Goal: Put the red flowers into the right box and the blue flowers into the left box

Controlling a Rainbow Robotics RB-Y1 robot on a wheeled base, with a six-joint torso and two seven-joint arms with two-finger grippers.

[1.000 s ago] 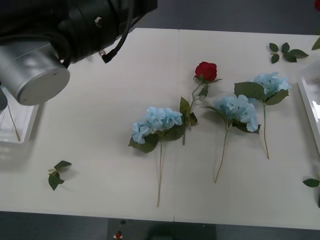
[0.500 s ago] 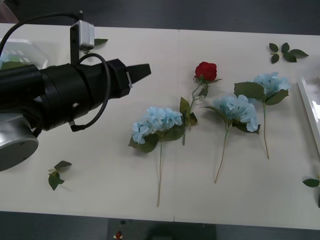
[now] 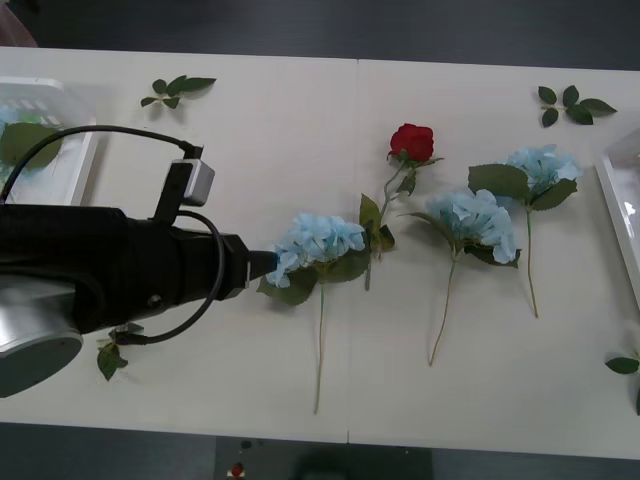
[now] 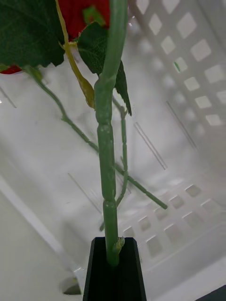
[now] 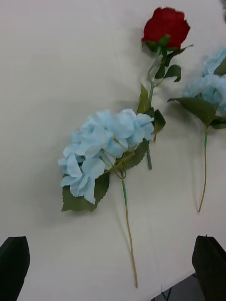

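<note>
The blue flower has a wide bloom on a long thin stem, so the left gripper needs to grab it next by the green stem top under its petals.
Three blue flowers lie mid-table: a left one, a middle one and a right one. A red flower lies between the left and middle ones. My left gripper is still well above the table, its tip pointing toward the left blue flower, fingers open with nothing between them. My right gripper is shut on the green stem of another red flower, held over the right box. A second thin stem lies in that box. The left box holds blue petals and leaves.
Loose green leaf sprigs lie at the back left, back right, front left and right edge. The table's front edge runs close below the long flower stems.
My left arm has swung away from the left box, toward the front and slightly to the left, and now its tip is pointing toward the left blue flower. The flowers on the table have not moved.
</note>
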